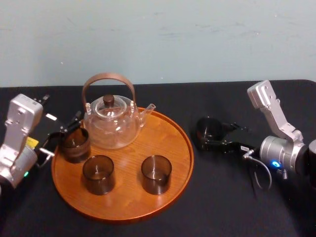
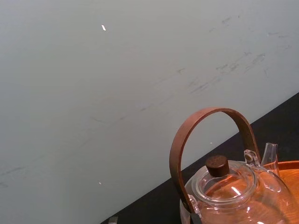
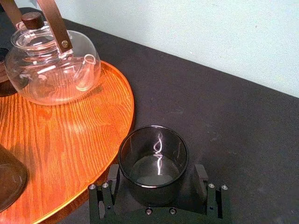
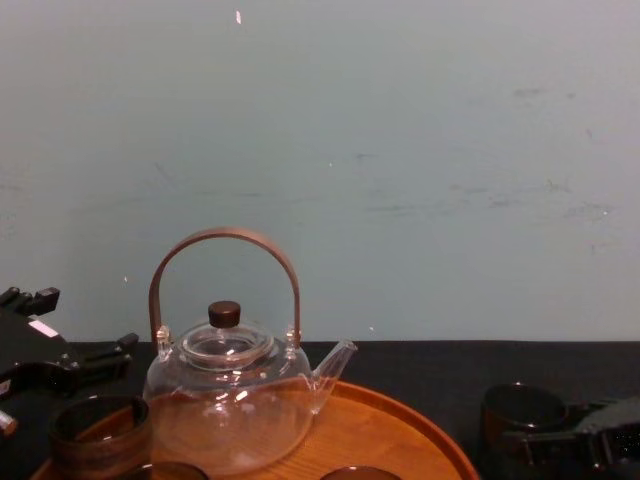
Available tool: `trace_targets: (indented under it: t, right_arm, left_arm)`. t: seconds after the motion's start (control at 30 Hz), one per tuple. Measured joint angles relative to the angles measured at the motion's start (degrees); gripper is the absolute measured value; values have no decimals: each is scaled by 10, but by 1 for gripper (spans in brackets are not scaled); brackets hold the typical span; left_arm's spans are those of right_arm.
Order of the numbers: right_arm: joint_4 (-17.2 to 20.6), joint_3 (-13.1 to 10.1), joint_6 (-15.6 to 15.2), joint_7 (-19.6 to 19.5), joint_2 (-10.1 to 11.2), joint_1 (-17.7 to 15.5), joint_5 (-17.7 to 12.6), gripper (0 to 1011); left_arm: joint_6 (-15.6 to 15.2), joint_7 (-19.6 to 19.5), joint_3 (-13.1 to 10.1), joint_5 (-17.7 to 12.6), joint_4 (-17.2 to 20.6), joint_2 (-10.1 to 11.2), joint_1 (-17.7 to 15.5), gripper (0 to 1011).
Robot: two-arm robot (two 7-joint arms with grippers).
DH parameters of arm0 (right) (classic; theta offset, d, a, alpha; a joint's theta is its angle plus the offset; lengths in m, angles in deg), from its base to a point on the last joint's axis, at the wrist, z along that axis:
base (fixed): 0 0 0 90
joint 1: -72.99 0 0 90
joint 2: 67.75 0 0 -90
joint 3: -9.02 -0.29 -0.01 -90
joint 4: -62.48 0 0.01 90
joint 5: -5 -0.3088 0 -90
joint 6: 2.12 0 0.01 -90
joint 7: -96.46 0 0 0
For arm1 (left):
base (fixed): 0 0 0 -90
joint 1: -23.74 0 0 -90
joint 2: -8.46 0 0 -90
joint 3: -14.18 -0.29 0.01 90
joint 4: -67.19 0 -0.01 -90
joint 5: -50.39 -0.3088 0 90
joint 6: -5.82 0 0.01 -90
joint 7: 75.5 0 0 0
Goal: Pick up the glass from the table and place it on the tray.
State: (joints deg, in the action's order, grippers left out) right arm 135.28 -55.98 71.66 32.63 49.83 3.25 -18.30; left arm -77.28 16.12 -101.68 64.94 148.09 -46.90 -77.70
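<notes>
The dark smoked glass's outer side (image 4: 522,428) is the part my right gripper should grab next, so it can set the glass upright on the round wooden tray (image 4: 385,430).
The glass (image 1: 209,130) is a dark smoky tumbler standing on the black table just right of the tray (image 1: 170,136), a round orange-brown wooden one. My right gripper (image 1: 213,136) is open with a finger on each side of it. In the right wrist view the glass (image 3: 153,163) stands upright between the fingers (image 3: 104,198), close to the tray's rim (image 3: 122,122). My left gripper (image 1: 64,134) is open at the tray's left edge, beside another dark glass (image 1: 75,144). In the chest view the glass (image 4: 520,412) sits low at the right.
A glass teapot (image 1: 113,123) with a brown hoop handle stands at the back of the tray. Two more dark glasses (image 1: 98,174) (image 1: 156,173) stand at its front. Bare wood lies right of the teapot. A pale wall rises behind the table.
</notes>
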Motion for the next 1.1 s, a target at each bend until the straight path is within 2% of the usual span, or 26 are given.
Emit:
trace_targets:
  t: [0.8, 1.1]
  right_arm:
    - [-36, 16, 3, 12, -24, 33, 29, 1003]
    - [-36, 16, 3, 12, -23, 34, 29, 1003]
  left_arm:
    - [0, 0, 0, 0, 0, 0, 0, 1001]
    - [0, 0, 0, 0, 0, 0, 0, 1001]
